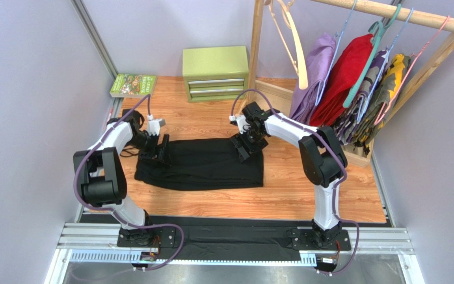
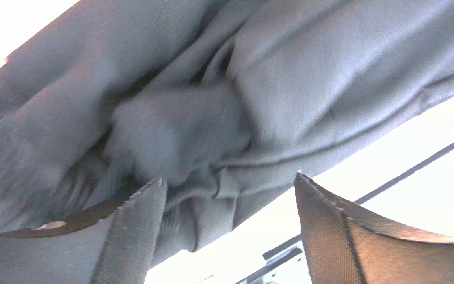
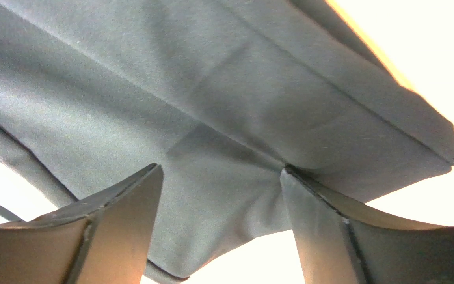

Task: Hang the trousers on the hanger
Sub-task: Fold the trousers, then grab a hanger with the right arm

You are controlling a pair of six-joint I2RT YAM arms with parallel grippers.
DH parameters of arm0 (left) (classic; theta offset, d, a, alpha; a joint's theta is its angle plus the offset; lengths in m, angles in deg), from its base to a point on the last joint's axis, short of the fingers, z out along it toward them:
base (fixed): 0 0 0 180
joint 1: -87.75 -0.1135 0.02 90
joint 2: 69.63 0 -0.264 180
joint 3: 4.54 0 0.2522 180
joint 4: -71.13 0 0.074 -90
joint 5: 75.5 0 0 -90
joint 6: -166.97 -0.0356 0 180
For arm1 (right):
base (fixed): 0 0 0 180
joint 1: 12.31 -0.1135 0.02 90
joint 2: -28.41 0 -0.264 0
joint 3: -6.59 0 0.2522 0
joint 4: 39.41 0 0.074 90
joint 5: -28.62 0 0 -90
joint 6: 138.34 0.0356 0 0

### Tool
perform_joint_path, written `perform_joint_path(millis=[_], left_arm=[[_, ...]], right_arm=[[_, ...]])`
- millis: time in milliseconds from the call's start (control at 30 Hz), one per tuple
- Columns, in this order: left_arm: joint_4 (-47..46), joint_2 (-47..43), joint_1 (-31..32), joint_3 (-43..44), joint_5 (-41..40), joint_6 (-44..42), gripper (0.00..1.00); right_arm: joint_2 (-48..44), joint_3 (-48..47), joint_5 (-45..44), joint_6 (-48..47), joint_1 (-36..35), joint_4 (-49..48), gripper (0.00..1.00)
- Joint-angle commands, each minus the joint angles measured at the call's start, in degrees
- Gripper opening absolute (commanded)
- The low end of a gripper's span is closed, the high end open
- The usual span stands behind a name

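Observation:
My right gripper grabs the pale wooden hanger (image 1: pixel 291 35) by its near arm end (image 1: pixel 302 80) next. That leaves the hook free for handover to my left gripper.
The black trousers (image 1: pixel 203 164) lie folded flat on the wooden table. My left gripper (image 1: pixel 155 151) is low over their far left edge; in the left wrist view its jaws (image 2: pixel 229 183) stand wide apart, with bunched cloth (image 2: pixel 176 124) reaching in beside the left finger (image 2: pixel 134 231). My right gripper (image 1: pixel 244 145) is low over their far right edge; in the right wrist view its jaws (image 3: pixel 220 171) stand wide apart, with a cloth edge (image 3: pixel 223 195) between them. The pale wooden hanger (image 1: pixel 291 35) hangs on the rack at the back right, apart from both grippers.
A green drawer box (image 1: pixel 215 73) and a book (image 1: pixel 133 84) sit at the back of the table. The wooden rack (image 1: pixel 389 12) on the right holds purple (image 1: pixel 315 71), red (image 1: pixel 345 74) and patterned garments on thin hangers. Walls close both sides.

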Motion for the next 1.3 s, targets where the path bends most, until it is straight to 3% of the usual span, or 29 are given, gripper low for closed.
perform_joint_path(millis=[0, 67, 167, 400, 533, 633, 667, 767, 967, 1267], left_arm=[[-0.2, -10.8, -0.4, 2.2, 3.8, 0.6, 0.92], [-0.7, -14.1, -0.4, 2.9, 5.2, 0.5, 1.00], [-2.4, -21.1, -0.4, 3.5, 6.7, 1.0, 1.00], [-11.0, -39.7, -0.4, 2.9, 13.7, 6.4, 1.00], [-14.7, -46.1, -0.4, 1.4, 22.0, 9.7, 1.00], [-17.8, -47.9, -0.4, 0.8, 24.5, 14.5, 1.00], [-17.9, -47.6, -0.4, 1.1, 24.4, 16.4, 1.00], [-17.8, -46.8, -0.3, 2.4, 24.3, 17.7, 0.99], [-18.6, -46.3, -0.4, 3.0, 22.7, 18.4, 0.98], [-21.5, -47.6, -0.3, 2.8, 22.0, 22.2, 0.97]], right_arm=[[-5.6, 3.6, -2.9, -5.8, 1.9, 5.9, 0.85], [-9.9, 3.9, 1.6, -6.8, 1.9, 6.6, 0.92], [-19.6, 4.2, 9.8, -8.8, 1.8, 7.8, 1.00], [-41.3, 3.4, 21.9, -17.8, 1.5, 12.2, 1.00], [-51.1, -1.8, 23.8, -13.9, 1.4, 9.3, 1.00], [-53.1, -7.3, 10.9, -7.1, 1.4, -1.5, 1.00], [-52.0, -9.4, 1.7, -3.9, 1.5, -4.4, 1.00], [-46.9, -20.8, -11.9, -1.0, 3.4, -5.3, 0.99], [-38.0, -35.7, -23.4, 2.5, 7.8, -5.9, 0.93], [-27.9, -37.3, -33.2, 5.4, 10.4, -10.7, 0.93]])
